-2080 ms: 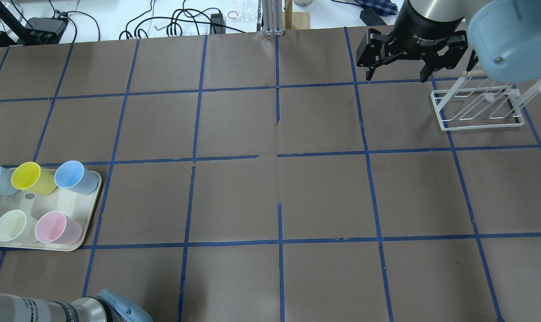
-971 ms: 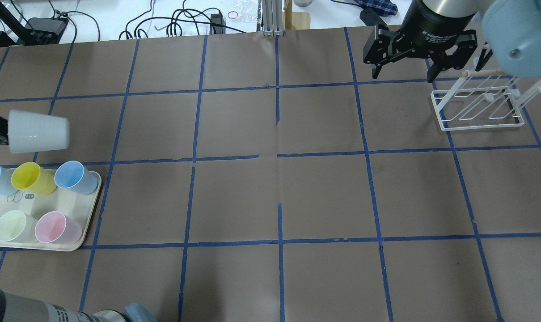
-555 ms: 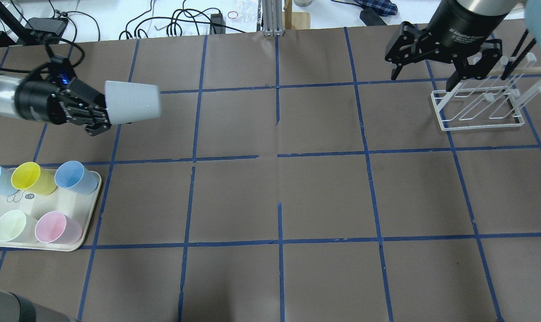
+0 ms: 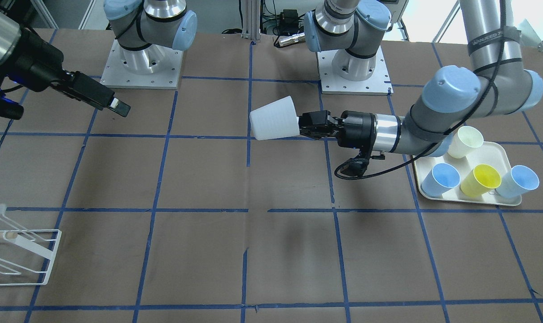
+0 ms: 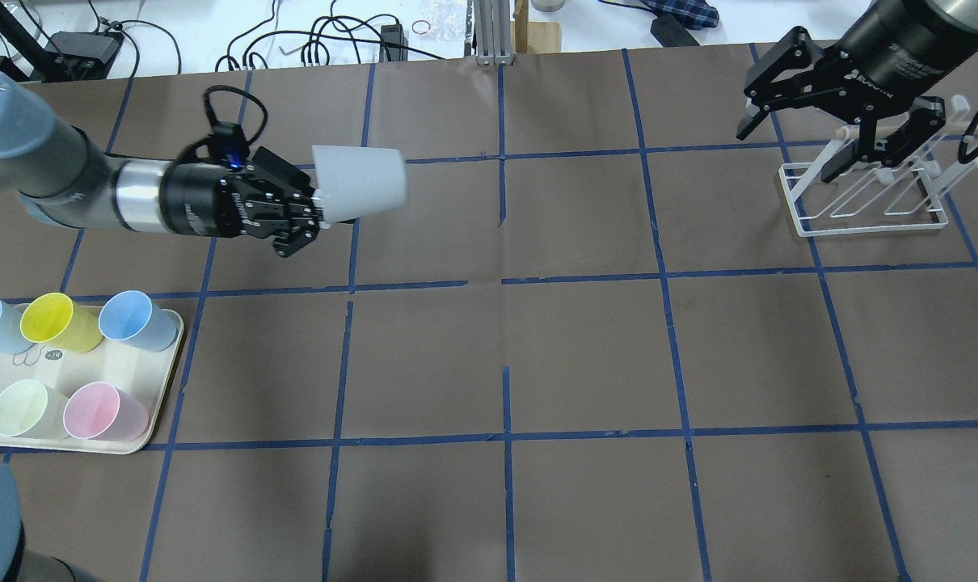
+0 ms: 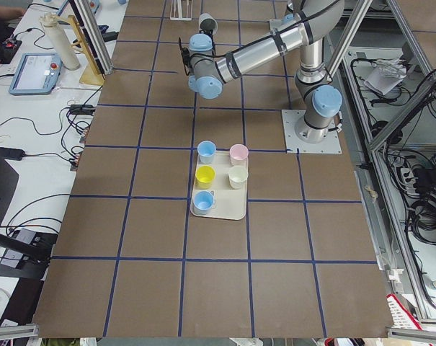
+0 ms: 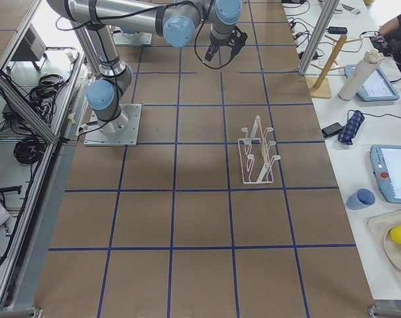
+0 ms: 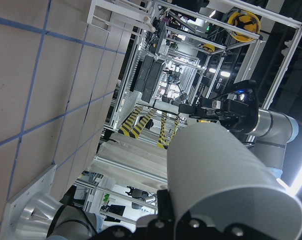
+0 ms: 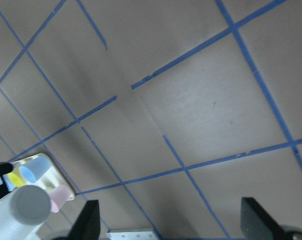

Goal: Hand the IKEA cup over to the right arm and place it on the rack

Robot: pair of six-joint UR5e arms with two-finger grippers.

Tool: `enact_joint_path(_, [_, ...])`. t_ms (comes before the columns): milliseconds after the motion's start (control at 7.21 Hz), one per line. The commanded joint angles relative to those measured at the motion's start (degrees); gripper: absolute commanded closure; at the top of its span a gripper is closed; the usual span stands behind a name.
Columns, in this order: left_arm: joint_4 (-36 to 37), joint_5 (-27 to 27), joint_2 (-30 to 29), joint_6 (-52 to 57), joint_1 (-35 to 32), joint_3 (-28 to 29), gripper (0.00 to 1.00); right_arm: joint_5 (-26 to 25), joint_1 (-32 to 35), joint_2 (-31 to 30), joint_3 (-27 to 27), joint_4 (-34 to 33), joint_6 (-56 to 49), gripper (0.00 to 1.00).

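Observation:
My right gripper is going to take hold of the IKEA cup by its base end next, so that I can carry it over to the rack [image 4: 22, 253].
The IKEA cup [image 5: 360, 182], pale grey and tapered, is held on its side in the air by my left gripper [image 5: 318, 200], which is shut on its rim end. The cup's base points toward the table's middle. It also shows in the front view [image 4: 273, 119], the left wrist view [image 8: 225, 170] and the right wrist view [image 9: 21, 210]. My right gripper [image 5: 788, 152] is open and empty, high at the far right, beside the white wire rack [image 5: 869, 194]. The rack also shows in the front view [image 4: 15, 255] and holds nothing.
A cream tray [image 5: 174, 356] at the near left holds a yellow cup [image 5: 56, 322], light blue cups [image 5: 137, 319], a pale green cup [image 5: 20, 408] and a pink cup [image 5: 101, 411]. Brown paper with blue tape lines covers the table.
My left gripper has carried the cup to the right, toward the table's middle. My right gripper has shifted right and turned, still open near the rack.

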Motion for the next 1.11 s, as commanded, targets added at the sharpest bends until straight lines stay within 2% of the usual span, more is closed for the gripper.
enact_joint_path(0, [0.2, -13.05, -0.73, 3.24, -7.99, -0.33, 1.0, 11.35, -0.03, 0.36, 5.58, 2.21, 10.41, 0.0])
enact_joint_path(139, [0.2, -16.43, -0.12, 3.26, -9.86, -0.15, 1.0, 11.36, 0.14, 1.31, 6.12, 2.39, 17.96, 0.0])
enact_joint_path(277, [0.11, -16.55, 0.84, 3.26, -9.97, -0.33, 1.0, 11.53, 0.58, 2.89, 6.13, 2.22, 23.08, 0.0])
enact_joint_path(416, [0.02, -19.94, 1.63, 3.52, -10.66, -0.42, 1.0, 14.58, 0.76, 4.12, 6.13, 2.13, 23.39, 0.0])
enact_joint_path(693, [-0.68, -20.41, 3.13, 4.57, -11.46, -0.5, 1.0, 19.68, 1.63, 6.93, 5.95, 2.13, 23.57, 0.0])
enact_joint_path(971, [-1.21, -24.0, 3.92, 4.22, -13.21, -1.47, 1.0, 22.68, 6.53, 7.74, 4.9, 0.99, 23.57, 0.0])
